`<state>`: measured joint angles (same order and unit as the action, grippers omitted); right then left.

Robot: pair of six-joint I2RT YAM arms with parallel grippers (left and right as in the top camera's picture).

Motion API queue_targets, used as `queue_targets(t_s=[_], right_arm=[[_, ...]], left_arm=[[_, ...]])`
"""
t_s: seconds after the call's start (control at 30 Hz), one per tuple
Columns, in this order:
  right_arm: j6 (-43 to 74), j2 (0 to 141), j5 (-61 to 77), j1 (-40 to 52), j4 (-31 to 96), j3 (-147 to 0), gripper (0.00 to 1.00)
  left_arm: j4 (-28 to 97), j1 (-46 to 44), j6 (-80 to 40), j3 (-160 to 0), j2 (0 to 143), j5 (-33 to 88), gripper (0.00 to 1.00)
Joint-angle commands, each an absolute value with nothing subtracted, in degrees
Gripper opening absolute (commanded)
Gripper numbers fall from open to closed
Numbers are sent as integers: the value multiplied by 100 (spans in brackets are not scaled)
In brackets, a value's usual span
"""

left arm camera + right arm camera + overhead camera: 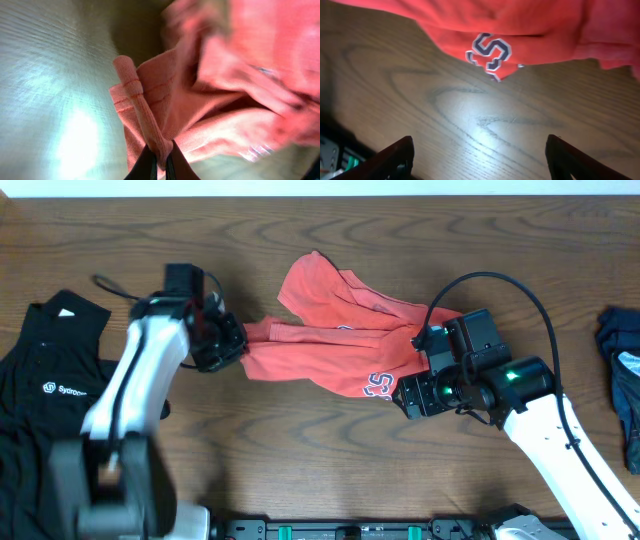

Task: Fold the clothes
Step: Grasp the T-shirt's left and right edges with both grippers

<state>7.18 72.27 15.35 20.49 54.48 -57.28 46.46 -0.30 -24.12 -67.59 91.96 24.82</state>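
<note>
My right gripper grabs the coral-red T-shirt's end point(414, 357) opposite my left gripper next, beyond the lettering point(378, 385), to stretch and spread the T-shirt for folding.
The coral-red T-shirt point(335, 330) lies crumpled at the table's middle. My left gripper point(228, 342) is at the shirt's left end. In the left wrist view its fingers point(161, 157) are shut on a rolled, stitched edge of the red fabric point(145, 110). My right gripper point(408, 392) hovers at the shirt's lower right edge, by the white-outlined lettering point(378, 385). In the right wrist view it point(479, 150) stands open over bare wood, nothing between the fingers, with the shirt point(530, 25) and its letter "S" point(490, 55) just ahead. A black collared shirt point(40, 380) with a white logo lies at the far left.
A dark blue garment point(620, 365) lies at the table's right edge. The wooden table point(300, 450) shows bare in front of the red shirt. The arms' base rail point(360, 530) runs along the near edge.
</note>
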Motion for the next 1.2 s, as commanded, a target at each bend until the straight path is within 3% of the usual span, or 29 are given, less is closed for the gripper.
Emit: queue_targets(t_s=[0.0, 0.33, 0.47, 0.53, 0.97, 1.1, 1.17], right_arm=[[838, 7153, 1286, 2095, 5352, -5843, 83], [1420, 7395, 1004, 2053, 4956, -5841, 84], [1487, 7920, 982, 2023, 4856, -5841, 99], [1570, 8250, 980, 1992, 4694, -5841, 99], [1959, 9087, 950, 838, 3994, -5841, 99], [1806, 9098, 1260, 537, 3977, -5841, 85], [1798, 9109, 1317, 526, 3929, -5839, 87]], left_arm=[[5015, -191, -2366, -6812, 7935, 2067, 6], [6130, -346, -2257, -6812, 6252, 1682, 6], [6156, -349, -2259, -6810, 6237, 1686, 6], [6156, -364, -2257, -6810, 6272, 1684, 6], [6274, -362, -2099, -6810, 6423, 1680, 6], [6274, -362, -2082, -6810, 6475, 1680, 6], [6274, -362, -2082, -6810, 6497, 1680, 6]])
